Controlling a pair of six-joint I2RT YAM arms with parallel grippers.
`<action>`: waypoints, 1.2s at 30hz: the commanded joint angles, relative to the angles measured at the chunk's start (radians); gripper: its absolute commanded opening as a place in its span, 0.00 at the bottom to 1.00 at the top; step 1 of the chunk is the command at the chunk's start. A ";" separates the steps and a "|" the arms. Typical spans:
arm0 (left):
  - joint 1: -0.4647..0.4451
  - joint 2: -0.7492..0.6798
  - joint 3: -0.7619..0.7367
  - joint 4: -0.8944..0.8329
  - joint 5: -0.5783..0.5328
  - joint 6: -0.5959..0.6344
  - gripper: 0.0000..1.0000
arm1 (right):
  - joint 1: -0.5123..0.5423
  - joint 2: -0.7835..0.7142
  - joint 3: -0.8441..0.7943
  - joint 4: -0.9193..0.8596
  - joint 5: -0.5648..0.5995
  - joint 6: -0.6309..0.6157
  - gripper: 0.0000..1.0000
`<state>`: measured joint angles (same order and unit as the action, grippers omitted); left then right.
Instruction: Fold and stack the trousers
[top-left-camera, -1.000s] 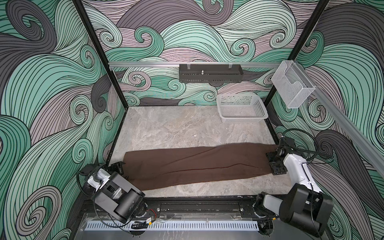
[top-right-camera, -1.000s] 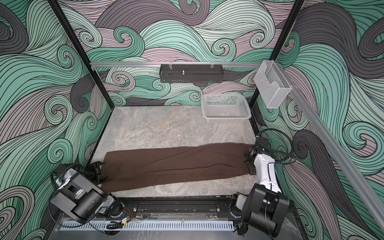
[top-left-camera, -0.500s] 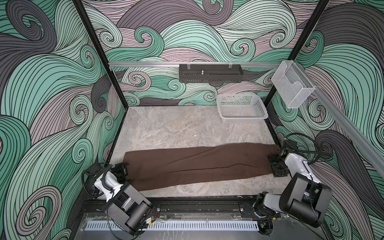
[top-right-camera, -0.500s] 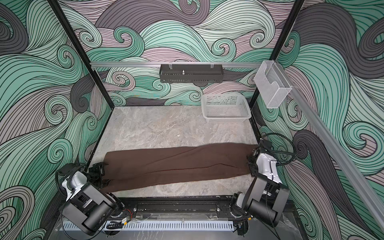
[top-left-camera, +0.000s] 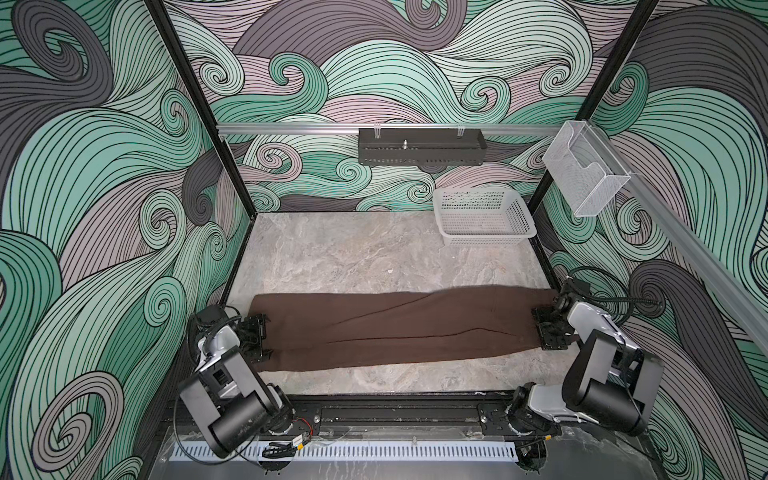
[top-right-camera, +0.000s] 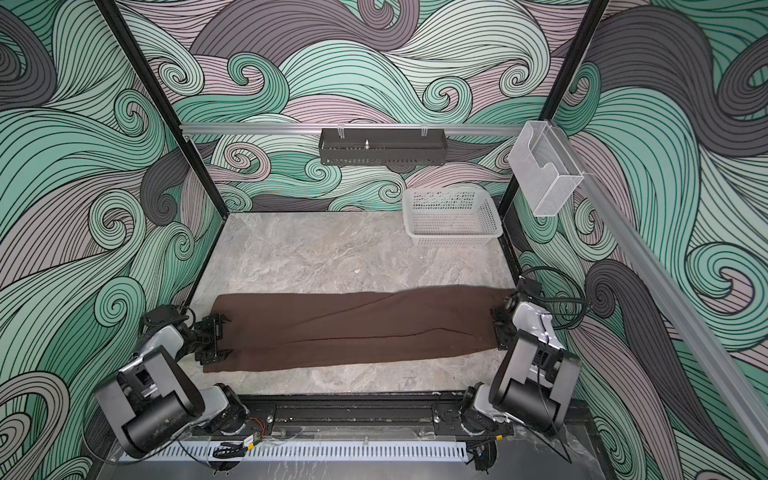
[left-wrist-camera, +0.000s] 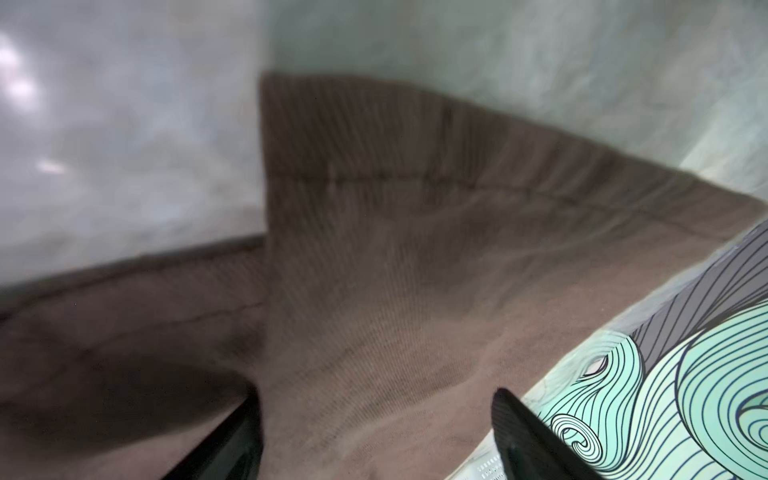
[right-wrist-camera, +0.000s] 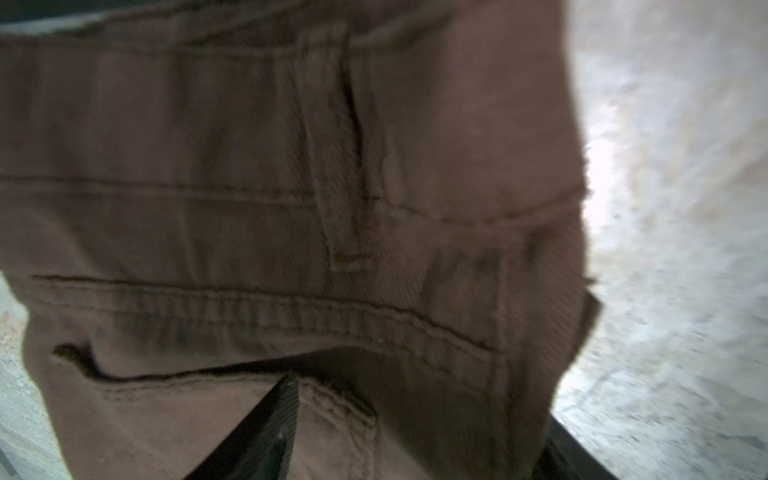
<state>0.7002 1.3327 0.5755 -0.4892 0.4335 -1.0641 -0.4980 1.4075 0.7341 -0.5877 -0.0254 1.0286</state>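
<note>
My right gripper will next take hold of the trousers (top-left-camera: 395, 328) by the near waistband corner (top-left-camera: 533, 342), across from the hems. It can then move and straighten them for folding.
The dark brown trousers (top-left-camera: 395, 328) (top-right-camera: 357, 328) lie flat along the front of the table, legs folded one on the other, hems left, waist right. My left gripper (top-left-camera: 260, 337) (top-right-camera: 216, 338) is at the hem end, open. In the left wrist view its jaws (left-wrist-camera: 376, 392) stand wide apart over the brown leg fabric (left-wrist-camera: 415, 270). My right gripper (top-left-camera: 549, 328) (top-right-camera: 500, 330) is at the waist end, also open. In the right wrist view it (right-wrist-camera: 422, 399) straddles the waistband corner (right-wrist-camera: 249, 208), one finger (right-wrist-camera: 270, 419) lying on the cloth.
A white mesh basket (top-left-camera: 482, 216) (top-right-camera: 451, 216) stands at the back right corner of the grey marble table (top-left-camera: 374, 257). A black tray (top-left-camera: 422, 145) hangs on the back rail and a clear holder (top-left-camera: 584, 170) on the right rail. Patterned walls close in three sides.
My left gripper has slid right onto the hem end and the left arm has swung round. The right arm has shifted its pose; its gripper stays at the waist. The hem end of the trousers has shifted towards the back.
</note>
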 joint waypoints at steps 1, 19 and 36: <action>-0.023 0.195 0.038 0.147 -0.182 -0.012 0.85 | 0.019 0.038 0.031 0.058 -0.044 0.032 0.74; -0.151 0.584 0.684 -0.061 -0.120 -0.049 0.82 | 0.147 0.251 0.259 0.068 -0.037 0.037 0.78; -0.095 0.476 0.610 -0.086 0.015 0.016 0.85 | 0.041 0.316 0.240 0.131 -0.131 0.023 0.42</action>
<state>0.5953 1.8465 1.1931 -0.5430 0.4217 -1.0706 -0.4599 1.7126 0.9791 -0.4786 -0.1383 1.0500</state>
